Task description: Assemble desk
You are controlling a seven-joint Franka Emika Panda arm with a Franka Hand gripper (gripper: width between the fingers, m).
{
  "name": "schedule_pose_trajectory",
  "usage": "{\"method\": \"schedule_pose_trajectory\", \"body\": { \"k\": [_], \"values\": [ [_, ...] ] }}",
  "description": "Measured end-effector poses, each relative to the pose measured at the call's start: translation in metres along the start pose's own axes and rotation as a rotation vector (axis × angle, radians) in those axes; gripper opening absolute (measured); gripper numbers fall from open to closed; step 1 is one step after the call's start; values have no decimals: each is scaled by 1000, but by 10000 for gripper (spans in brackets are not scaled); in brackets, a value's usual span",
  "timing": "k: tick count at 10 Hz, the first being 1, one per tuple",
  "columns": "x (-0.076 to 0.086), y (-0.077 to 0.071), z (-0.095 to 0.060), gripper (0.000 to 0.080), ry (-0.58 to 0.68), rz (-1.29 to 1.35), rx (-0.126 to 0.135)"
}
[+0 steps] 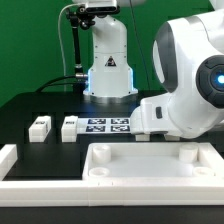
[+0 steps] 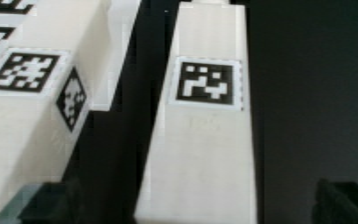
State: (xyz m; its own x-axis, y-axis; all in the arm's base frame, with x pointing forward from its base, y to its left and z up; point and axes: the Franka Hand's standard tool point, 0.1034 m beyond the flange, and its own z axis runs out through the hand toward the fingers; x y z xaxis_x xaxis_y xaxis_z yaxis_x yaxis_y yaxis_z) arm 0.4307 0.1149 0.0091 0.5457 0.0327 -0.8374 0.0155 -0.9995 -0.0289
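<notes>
My fingers are on both sides of the tagged leg and closing now would catch it, so it is time for my gripper to close.
In the wrist view, a long white desk leg (image 2: 202, 130) with a black-and-white tag on its upper face lies on the black table between my gripper's fingers. My gripper (image 2: 197, 205) is open, with dark gaps between each fingertip (image 2: 43, 205) and the leg. A second tagged leg (image 2: 34, 95) lies close beside it. In the exterior view the white tray-like desk top (image 1: 150, 165) lies at the front. Two more legs (image 1: 39, 127) (image 1: 69, 127) lie flat at the exterior view's left. The arm's own body hides the gripper in that view.
The marker board (image 1: 108, 126) lies flat in front of the robot base (image 1: 108, 70). A white border rail (image 1: 10, 160) runs along the front at the exterior view's left. The arm's bulky wrist (image 1: 190, 80) fills the exterior view's right.
</notes>
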Motion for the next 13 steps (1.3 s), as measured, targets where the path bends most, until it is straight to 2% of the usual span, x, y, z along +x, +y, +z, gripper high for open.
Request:
{"method": "schedule_pose_trajectory", "body": {
  "k": [2, 3, 4, 5, 6, 13],
  "values": [
    [0, -1, 0, 648, -1, -5, -2],
    [0, -1, 0, 549, -1, -5, -3],
    [0, -1, 1, 549, -1, -6, -3],
    [0, -1, 1, 377, -1, -6, -3],
    [0, -1, 1, 292, -1, -6, -3],
    [0, -1, 1, 292, -1, -6, -3]
  ]
}}
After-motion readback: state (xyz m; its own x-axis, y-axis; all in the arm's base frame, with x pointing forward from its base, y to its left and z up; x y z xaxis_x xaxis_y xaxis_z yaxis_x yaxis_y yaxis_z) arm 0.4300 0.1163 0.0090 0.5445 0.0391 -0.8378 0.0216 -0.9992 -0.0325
